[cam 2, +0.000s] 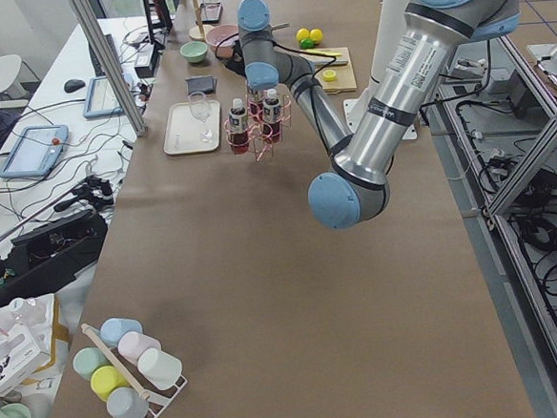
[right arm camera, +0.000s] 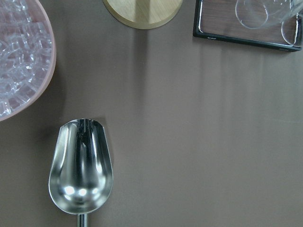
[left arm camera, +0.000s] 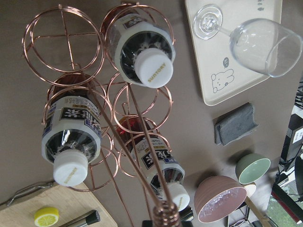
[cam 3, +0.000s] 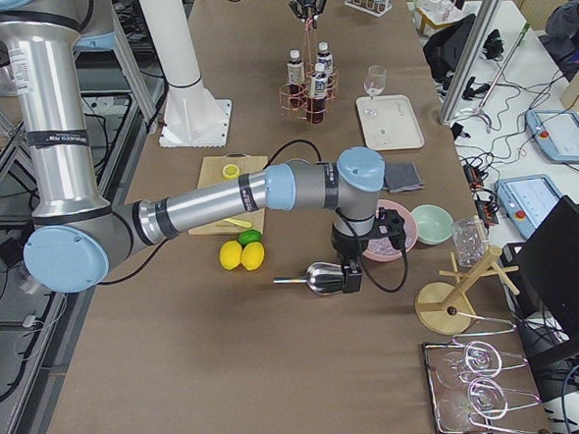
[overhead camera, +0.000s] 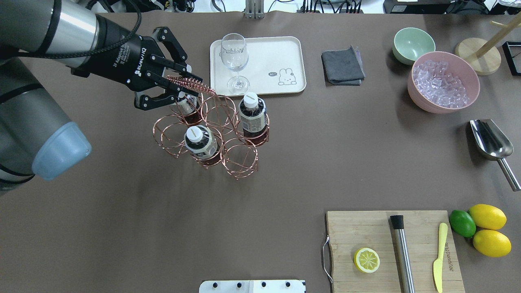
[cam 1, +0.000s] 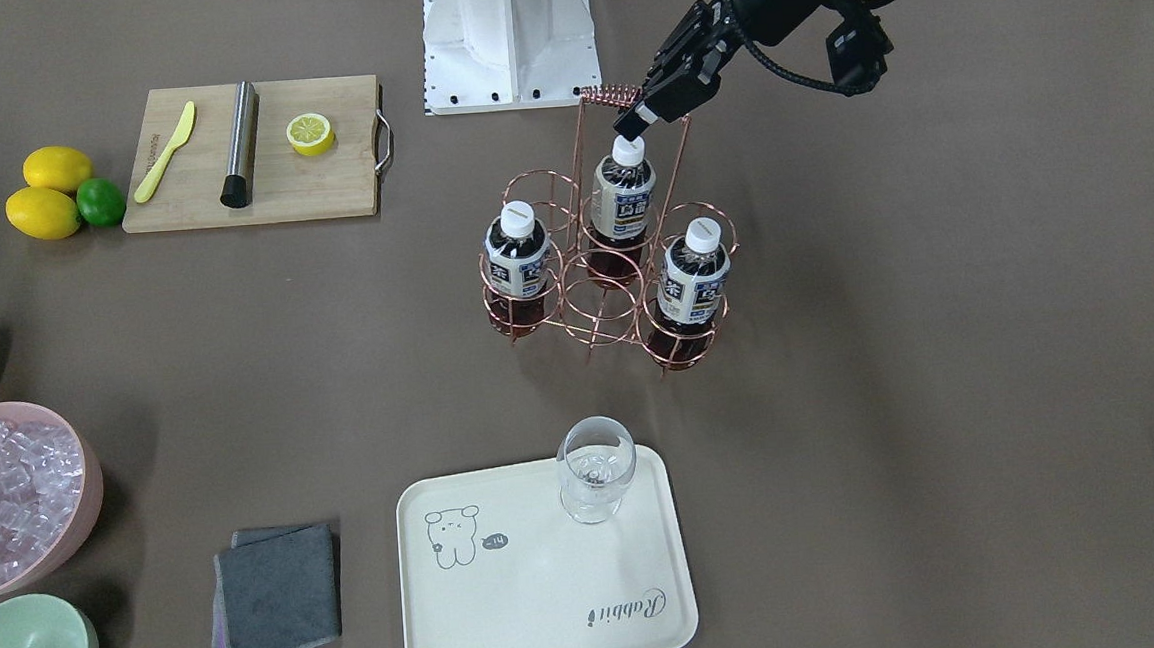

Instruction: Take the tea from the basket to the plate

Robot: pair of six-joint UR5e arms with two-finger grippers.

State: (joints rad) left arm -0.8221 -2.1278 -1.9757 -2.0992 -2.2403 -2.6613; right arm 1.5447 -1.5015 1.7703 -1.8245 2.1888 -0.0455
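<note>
My left gripper already holds the basket by its coiled handle top (cam 1: 604, 94), and that keeps the basket steady while tea goes to the plate (cam 1: 544, 606) next.
The copper wire basket (cam 1: 600, 297) stands mid-table with three tea bottles upright in its rings (cam 1: 516, 253) (cam 1: 624, 193) (cam 1: 696, 277). Each has a white cap and dark tea. My left gripper (overhead camera: 188, 87) is closed above the basket, its fingers either side of the handle's coiled top (overhead camera: 191, 83); it holds the basket. It is over the middle of the basket, between the bottles. The left wrist view looks down on all three caps. The cream plate (cam 1: 544, 606) lies beyond the basket. My right gripper (cam 3: 352, 275) shows only far off, by the scoop; I cannot tell its state.
A wine glass (cam 1: 596, 468) stands on the plate's corner nearest the basket. Grey cloth (overhead camera: 342, 66), green bowl (overhead camera: 413, 44), pink ice bowl (overhead camera: 443, 81) and metal scoop (overhead camera: 490, 140) lie to the right. A cutting board (overhead camera: 392, 250) with lemon half, muddler and knife sits near the robot.
</note>
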